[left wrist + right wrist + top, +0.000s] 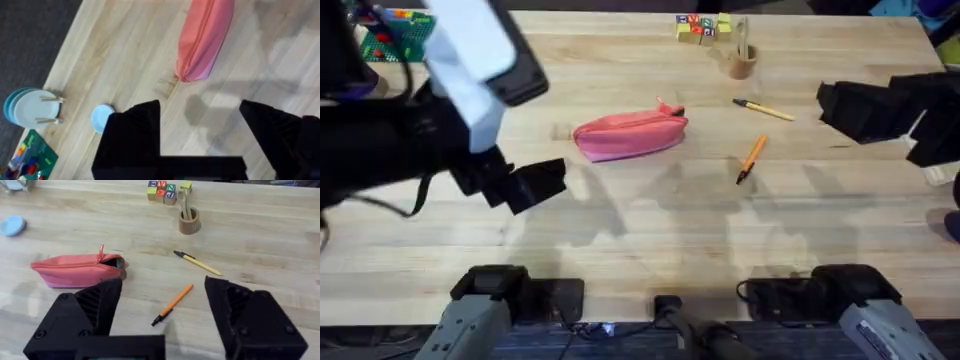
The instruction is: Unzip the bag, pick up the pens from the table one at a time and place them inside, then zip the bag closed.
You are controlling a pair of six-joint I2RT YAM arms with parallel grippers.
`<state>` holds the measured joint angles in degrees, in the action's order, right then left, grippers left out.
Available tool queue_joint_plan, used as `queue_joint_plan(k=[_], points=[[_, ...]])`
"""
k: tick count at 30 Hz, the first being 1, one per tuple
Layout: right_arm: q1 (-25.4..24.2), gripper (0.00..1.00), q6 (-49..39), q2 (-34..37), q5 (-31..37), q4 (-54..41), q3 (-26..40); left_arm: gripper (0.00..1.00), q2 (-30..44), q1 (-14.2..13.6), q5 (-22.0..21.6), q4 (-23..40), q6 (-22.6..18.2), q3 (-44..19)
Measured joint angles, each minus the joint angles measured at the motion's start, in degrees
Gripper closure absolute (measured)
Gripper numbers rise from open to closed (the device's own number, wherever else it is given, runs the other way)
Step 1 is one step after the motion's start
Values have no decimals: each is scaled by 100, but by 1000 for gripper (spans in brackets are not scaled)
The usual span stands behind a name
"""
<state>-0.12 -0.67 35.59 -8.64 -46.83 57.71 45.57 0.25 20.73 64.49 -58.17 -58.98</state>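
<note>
The bag has to be unzipped, and the zipper pull [667, 106] must stay free for that. I will next grab the bag with my left gripper by its end [582, 140] opposite the pull.
The pink-coral bag [630, 133] lies in the middle of the table [650, 240], its zipper pull [101, 253] sticking up near the end that faces the pens; a small dark gap shows at that end. An orange pen [751, 158] and a pale yellow pen [765, 110] lie to the bag's right. My left gripper [535, 184] hovers off the bag's left end, open and empty, and sees the bag [204, 37] ahead of its fingers [135, 130]. My right gripper [842, 106] is raised at the right, open and empty, to the right of the orange pen [172, 305], the yellow pen [197, 262] and the bag [75, 270].
A wooden cup holding a spoon [741, 62] and a row of letter blocks [701, 27] stand at the back. A stack of blue plates [27, 107], a small blue disc [102, 117] and a green brick plate [395, 35] sit at the far left.
</note>
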Motion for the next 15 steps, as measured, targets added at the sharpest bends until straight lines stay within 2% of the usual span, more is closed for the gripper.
queue_joint_plan(k=[15], points=[[0,5,0,-2,0,2,0,7,2115,0,236,-312,-1168,0]])
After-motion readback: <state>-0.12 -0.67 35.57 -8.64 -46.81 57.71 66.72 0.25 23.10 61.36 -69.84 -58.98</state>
